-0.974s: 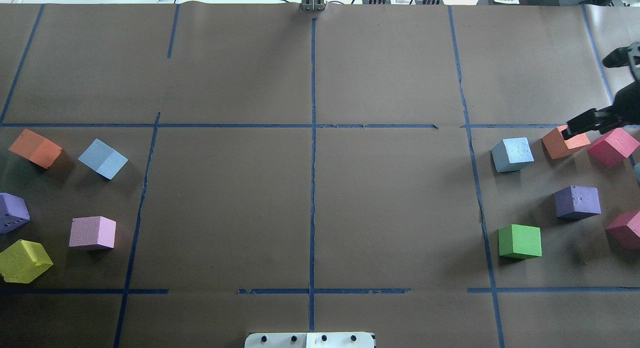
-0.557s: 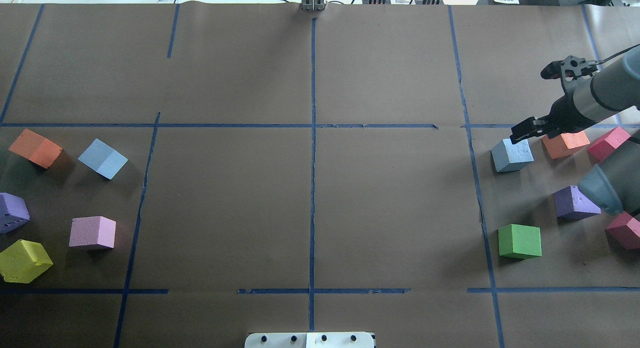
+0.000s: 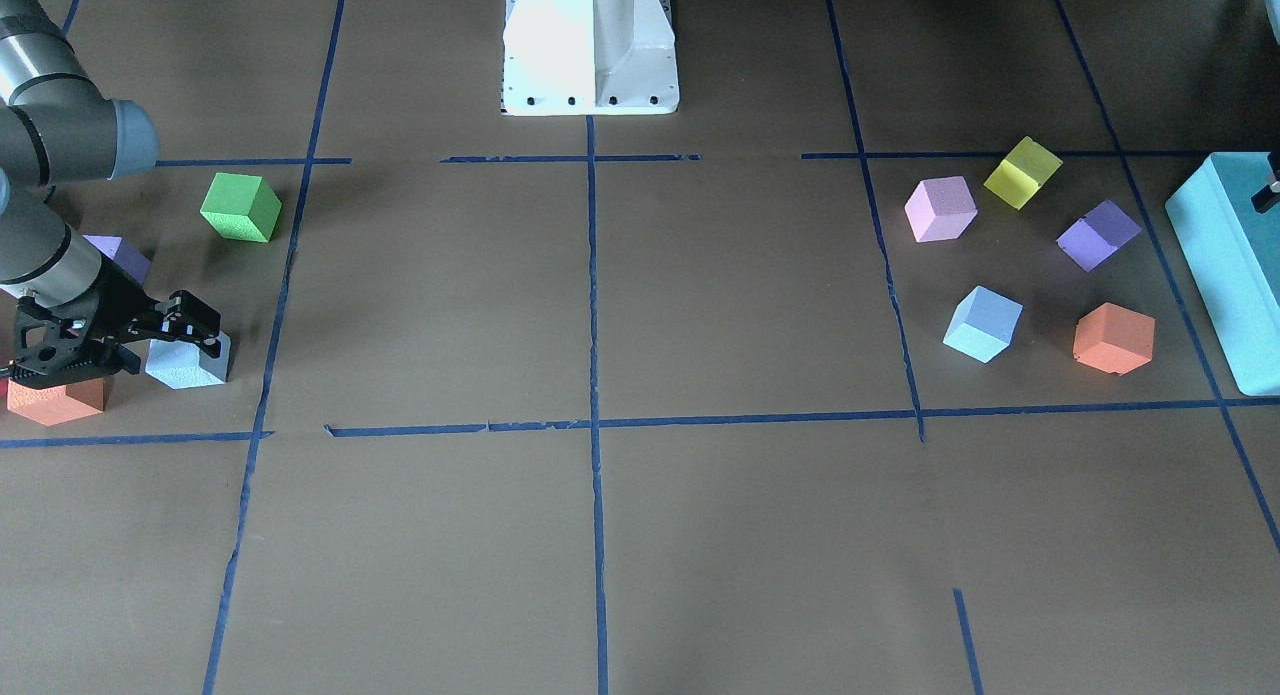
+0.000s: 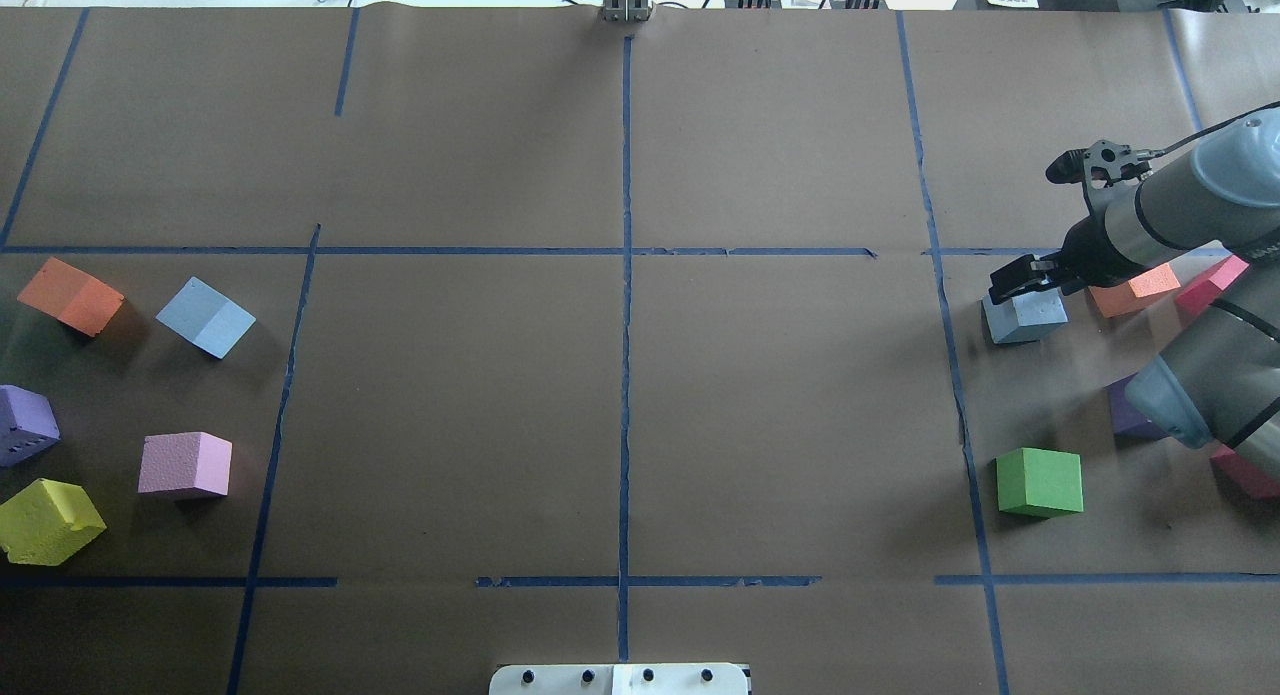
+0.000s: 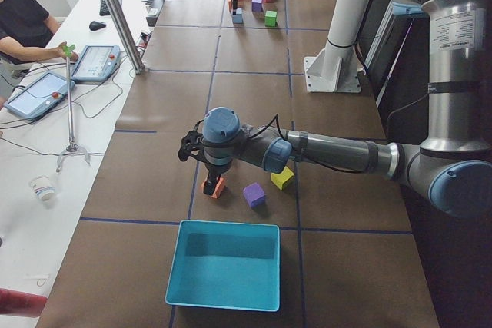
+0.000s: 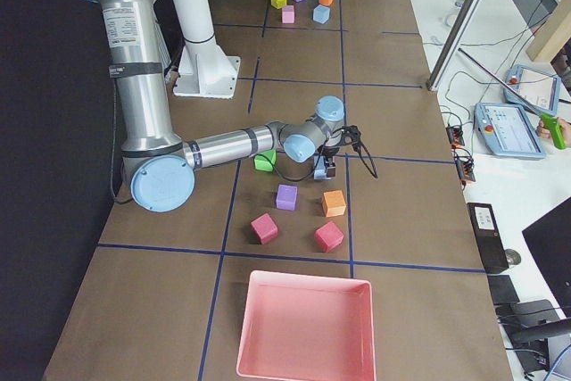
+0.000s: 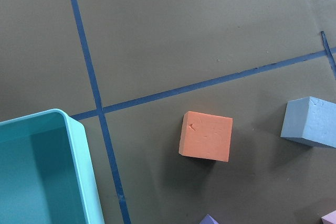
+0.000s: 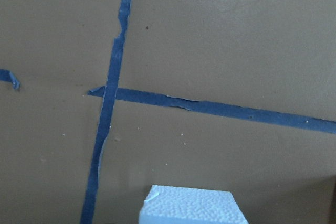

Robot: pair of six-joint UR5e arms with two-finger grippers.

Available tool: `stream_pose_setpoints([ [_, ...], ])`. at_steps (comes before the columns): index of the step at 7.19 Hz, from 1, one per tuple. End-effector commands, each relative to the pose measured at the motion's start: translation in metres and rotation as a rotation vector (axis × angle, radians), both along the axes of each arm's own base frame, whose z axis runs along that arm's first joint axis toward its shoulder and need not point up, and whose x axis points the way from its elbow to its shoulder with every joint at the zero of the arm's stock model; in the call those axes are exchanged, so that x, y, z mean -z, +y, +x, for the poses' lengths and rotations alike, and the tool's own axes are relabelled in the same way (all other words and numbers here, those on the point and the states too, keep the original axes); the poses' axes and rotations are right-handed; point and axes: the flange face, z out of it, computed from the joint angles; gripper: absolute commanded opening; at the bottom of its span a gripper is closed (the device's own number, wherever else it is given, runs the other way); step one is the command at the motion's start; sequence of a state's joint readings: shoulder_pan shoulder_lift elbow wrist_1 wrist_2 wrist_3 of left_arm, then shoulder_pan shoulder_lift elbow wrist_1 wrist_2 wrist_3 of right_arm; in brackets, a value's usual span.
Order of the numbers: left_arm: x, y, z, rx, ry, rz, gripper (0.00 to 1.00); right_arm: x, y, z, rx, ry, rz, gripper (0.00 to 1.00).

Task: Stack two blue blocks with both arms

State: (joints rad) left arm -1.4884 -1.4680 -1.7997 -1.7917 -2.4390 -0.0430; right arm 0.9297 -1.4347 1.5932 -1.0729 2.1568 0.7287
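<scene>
My right gripper grabs the pale blue block by two opposite sides next, to stack it with the other blue block (image 3: 982, 323).
One pale blue block (image 4: 1025, 317) sits at the right of the table, also in the front view (image 3: 188, 363) and at the bottom of the right wrist view (image 8: 191, 205). My right gripper (image 4: 1018, 277) hovers open just over it, also seen in the front view (image 3: 185, 325). The other blue block (image 4: 205, 317) lies at the left, also in the front view (image 3: 982, 323) and the left wrist view (image 7: 310, 121). My left gripper (image 5: 211, 170) shows in the exterior left view, above an orange cube (image 7: 206, 136); I cannot tell whether it is open.
Around the right blue block are orange (image 4: 1135, 290), green (image 4: 1040, 482), purple and magenta cubes. At the left are orange (image 4: 70, 295), pink (image 4: 185, 465), yellow (image 4: 48, 520) and purple cubes. A turquoise box (image 3: 1225, 265) and a pink tray (image 6: 303, 323) stand at the table's ends.
My right arm has swung in from the right edge, from over the orange cube to over the right blue block. No block has moved.
</scene>
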Motion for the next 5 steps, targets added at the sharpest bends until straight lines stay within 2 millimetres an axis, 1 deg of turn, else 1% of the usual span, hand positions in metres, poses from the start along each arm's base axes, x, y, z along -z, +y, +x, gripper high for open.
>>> stream_pose_setpoints([
  [1, 0.001, 0.0, 0.0, 0.001, 0.0, 0.001, 1.0, -0.014, 0.007, -0.013, 0.004, 0.022, -0.029, 0.32],
  [2, 0.004, 0.0, 0.0, 0.0, 0.001, 0.007, 1.0, -0.017, 0.007, -0.013, 0.001, 0.028, -0.034, 0.02],
  [3, 0.004, 0.0, 0.0, 0.0, 0.001, 0.009, 1.0, -0.009, 0.007, -0.014, 0.005, 0.014, -0.028, 0.0],
  [4, 0.004, 0.0, 0.0, -0.002, 0.0, 0.011, 1.0, 0.02, 0.002, -0.021, 0.007, -0.012, -0.015, 0.0],
  [5, 0.004, 0.0, 0.0, -0.003, 0.0, 0.012, 1.0, 0.1, -0.029, -0.048, -0.03, -0.054, -0.046, 0.0],
])
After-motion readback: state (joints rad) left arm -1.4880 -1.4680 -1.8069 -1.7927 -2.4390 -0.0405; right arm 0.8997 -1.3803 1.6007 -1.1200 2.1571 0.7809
